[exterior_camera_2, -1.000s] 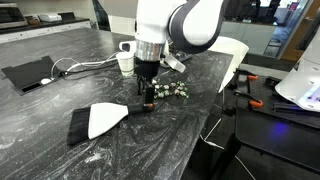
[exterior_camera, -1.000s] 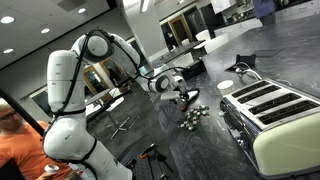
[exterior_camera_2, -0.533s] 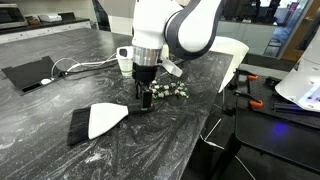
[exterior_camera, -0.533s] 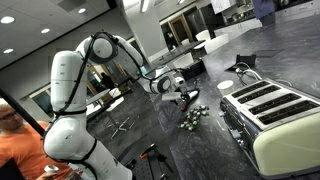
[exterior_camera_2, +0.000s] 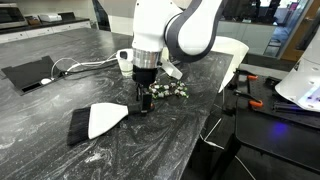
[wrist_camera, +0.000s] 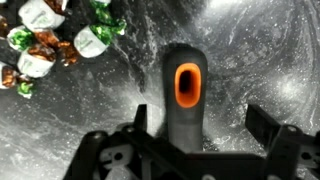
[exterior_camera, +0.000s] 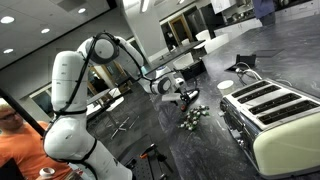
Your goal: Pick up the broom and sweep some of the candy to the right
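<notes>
I need to close my gripper on the handle now. My fingers are down on both sides of the handle, just behind the orange-rimmed hole (exterior_camera: 184,104) (wrist_camera: 186,122), so they would hold it.
The broom (exterior_camera_2: 98,120) lies flat on the dark marble table, with a whitish body and black bristles at its left end. Its grey handle (wrist_camera: 184,95) with an orange-rimmed hole points toward the candy. My gripper (exterior_camera_2: 146,100) is open and hangs low over the handle end. In the wrist view the gripper (wrist_camera: 203,125) straddles the handle, with a finger (wrist_camera: 268,125) on each side and a visible gap. The candy (exterior_camera_2: 172,91), small green and silver wrapped pieces, lies just beyond the gripper. It also shows in the wrist view (wrist_camera: 50,40) and an exterior view (exterior_camera: 192,117).
A big cream toaster (exterior_camera: 275,115) stands close beside the candy. A white cup (exterior_camera_2: 125,60) with a cable sits behind the arm. A black flat pad (exterior_camera_2: 30,73) lies at the far left. The table edge (exterior_camera_2: 215,115) runs close to the candy. A person in orange (exterior_camera: 15,140) stands by the robot base.
My gripper has edged slightly lower and toward the broom's handle. The broom and the candy have not moved.
</notes>
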Controlling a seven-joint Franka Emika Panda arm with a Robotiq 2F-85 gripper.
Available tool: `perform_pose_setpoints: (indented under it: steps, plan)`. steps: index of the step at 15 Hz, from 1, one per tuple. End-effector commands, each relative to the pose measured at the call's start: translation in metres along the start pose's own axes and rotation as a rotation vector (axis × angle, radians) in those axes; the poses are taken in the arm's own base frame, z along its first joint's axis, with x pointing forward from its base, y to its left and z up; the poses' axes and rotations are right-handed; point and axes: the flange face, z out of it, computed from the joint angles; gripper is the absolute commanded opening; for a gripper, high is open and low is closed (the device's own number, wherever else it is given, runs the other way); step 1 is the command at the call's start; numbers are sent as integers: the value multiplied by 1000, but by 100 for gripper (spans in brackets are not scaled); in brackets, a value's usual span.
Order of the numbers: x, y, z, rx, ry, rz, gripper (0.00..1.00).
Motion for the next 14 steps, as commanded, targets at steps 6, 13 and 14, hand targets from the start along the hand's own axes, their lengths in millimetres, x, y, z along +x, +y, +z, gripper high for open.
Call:
perform_pose_setpoints:
  steps: [6, 13, 14]
  plan:
    - [-4, 2, 6, -24, 47, 37, 100]
    - [-6, 4, 8, -38, 49, 25, 43]
    - [-6, 4, 7, -41, 51, 24, 34]
